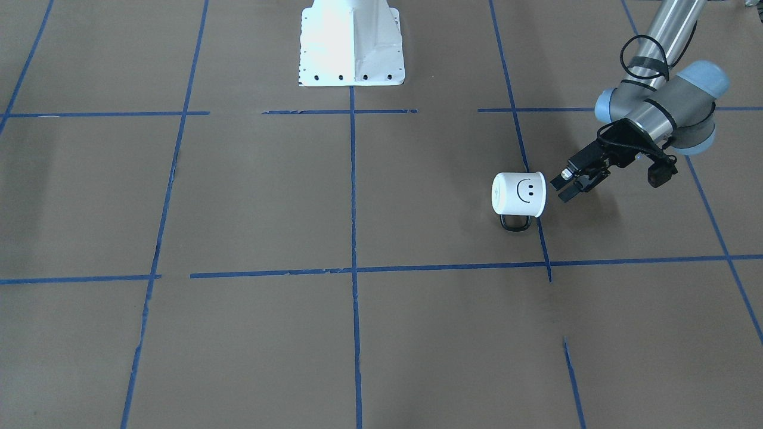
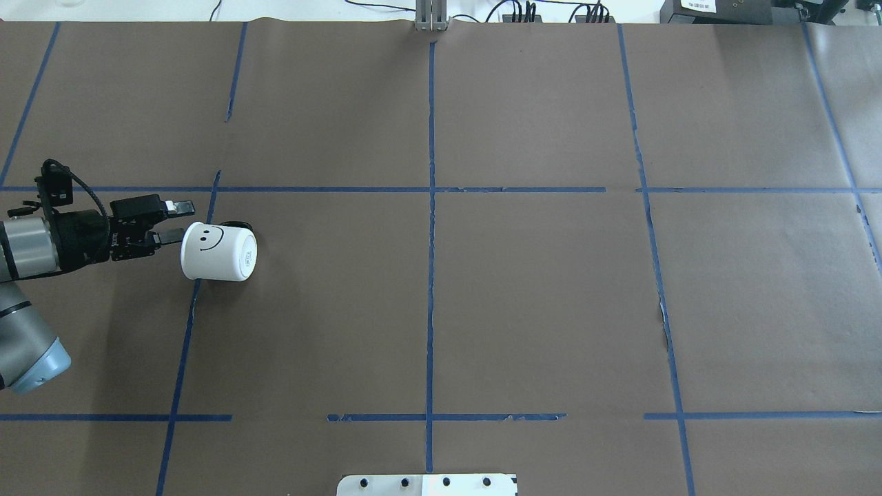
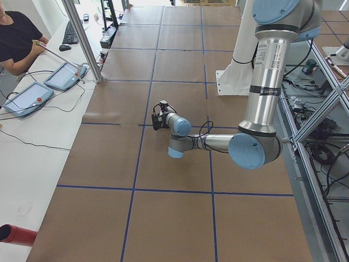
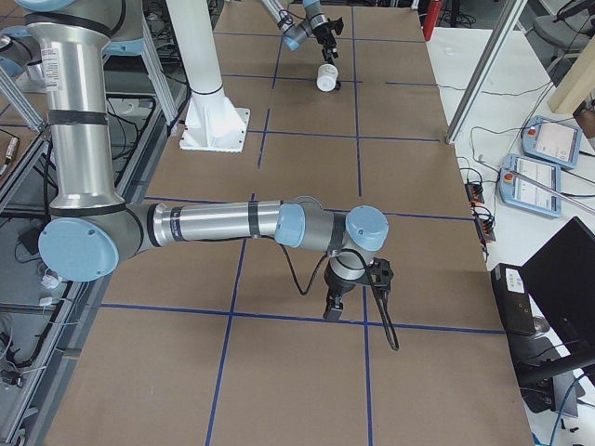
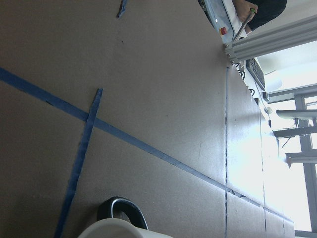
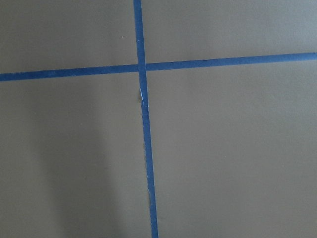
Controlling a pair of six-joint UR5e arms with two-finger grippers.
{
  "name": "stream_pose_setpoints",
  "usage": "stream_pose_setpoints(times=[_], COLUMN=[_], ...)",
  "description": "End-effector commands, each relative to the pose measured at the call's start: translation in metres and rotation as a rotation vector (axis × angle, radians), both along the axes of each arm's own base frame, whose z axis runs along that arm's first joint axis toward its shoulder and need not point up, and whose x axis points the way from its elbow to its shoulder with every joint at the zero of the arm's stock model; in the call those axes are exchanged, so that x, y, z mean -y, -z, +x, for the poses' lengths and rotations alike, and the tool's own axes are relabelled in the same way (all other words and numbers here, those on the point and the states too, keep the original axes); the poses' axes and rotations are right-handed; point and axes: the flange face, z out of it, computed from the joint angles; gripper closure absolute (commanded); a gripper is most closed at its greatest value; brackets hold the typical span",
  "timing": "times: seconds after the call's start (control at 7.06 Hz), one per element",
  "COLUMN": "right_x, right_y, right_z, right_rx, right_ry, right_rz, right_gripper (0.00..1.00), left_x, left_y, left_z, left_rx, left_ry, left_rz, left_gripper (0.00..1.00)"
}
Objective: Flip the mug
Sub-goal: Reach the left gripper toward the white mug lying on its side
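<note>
The white mug (image 1: 513, 194) needs to be flipped upright. My left gripper will next grab it by the rim of its opening (image 1: 541, 187) to do that.
The white mug (image 2: 219, 251) with a black smiley face lies on its side on the brown table, also seen in the front view (image 1: 518, 193). Its mouth faces my left gripper, its base faces away, and its black handle (image 1: 515, 221) points to the far side, resting on the table. My left gripper (image 2: 178, 220) is open and empty, its fingertips just short of the mug's rim (image 1: 563, 186). The left wrist view shows only the handle (image 5: 121, 210) and a bit of white rim. My right gripper (image 4: 333, 311) shows only in the right side view, low over the table; I cannot tell its state.
The table is covered in brown paper with a blue tape grid (image 2: 431, 189). The robot's white base (image 1: 351, 44) stands at the middle of the near edge. An operator (image 3: 16, 38) and tablets (image 3: 27, 98) are beyond the far edge.
</note>
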Motion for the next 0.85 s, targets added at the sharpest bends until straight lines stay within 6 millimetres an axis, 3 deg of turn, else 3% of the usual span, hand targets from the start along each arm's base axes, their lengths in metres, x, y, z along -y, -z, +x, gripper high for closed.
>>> stream_pose_setpoints(times=[0.0, 0.14, 0.28, 0.43, 0.57, 0.71], right_x=[0.0000, 0.0000, 0.0000, 0.0000, 0.0000, 0.0000], right_y=[0.0000, 0.0000, 0.0000, 0.0000, 0.0000, 0.0000], right_z=[0.0000, 0.0000, 0.0000, 0.0000, 0.0000, 0.0000], right_rx=[0.000, 0.000, 0.000, 0.000, 0.000, 0.000], right_ry=[0.000, 0.000, 0.000, 0.000, 0.000, 0.000], right_rz=[0.000, 0.000, 0.000, 0.000, 0.000, 0.000], right_gripper=[0.00, 0.00, 0.00, 0.00, 0.00, 0.00], left_x=[-0.0034, -0.0022, -0.0027, -0.0029, -0.0029, -0.0035], left_y=[0.0024, 0.0034, 0.0041, 0.0048, 0.0048, 0.0067], left_z=[0.0144, 0.0171, 0.0177, 0.0177, 0.0177, 0.0179], left_rx=[-0.008, -0.007, -0.008, -0.010, -0.010, -0.012], left_ry=[-0.013, -0.014, -0.016, -0.017, -0.018, -0.024], left_rz=[-0.003, -0.001, 0.000, -0.001, -0.002, 0.000], left_gripper=[0.00, 0.02, 0.19, 0.48, 0.93, 1.00])
